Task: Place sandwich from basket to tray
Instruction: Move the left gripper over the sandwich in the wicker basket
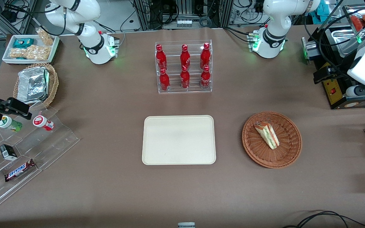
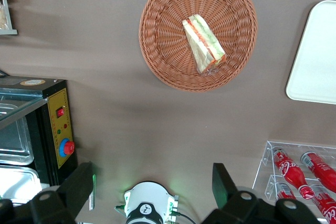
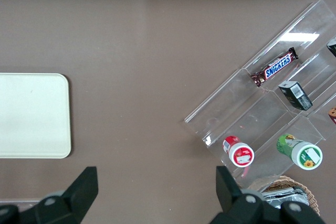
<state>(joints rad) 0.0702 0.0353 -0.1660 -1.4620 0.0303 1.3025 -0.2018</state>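
I should grab the wrapped sandwich around its middle (image 1: 267,135) next. It should then go onto the tray (image 1: 178,139).
The sandwich (image 1: 267,135) (image 2: 203,43) is a wrapped triangular wedge lying in the round reddish-brown wicker basket (image 1: 291,148) (image 2: 163,51), toward the working arm's end of the table. Beside the basket, toward the table's middle, lies the cream rectangular tray (image 1: 178,139) (image 2: 315,61) with nothing on it. My gripper (image 1: 321,76) (image 2: 152,184) hangs high above the table near its arm's base (image 2: 149,211), farther from the front camera than the basket and apart from it. It is open, its fingers (image 2: 223,182) spread wide with nothing between them.
A clear rack of red bottles (image 1: 184,68) stands farther from the front camera than the tray. A black box with a yellow panel (image 1: 333,90) sits under my gripper. Toward the parked arm's end are a stepped acrylic stand (image 1: 27,148) and a tan foil-holding basket (image 1: 54,84).
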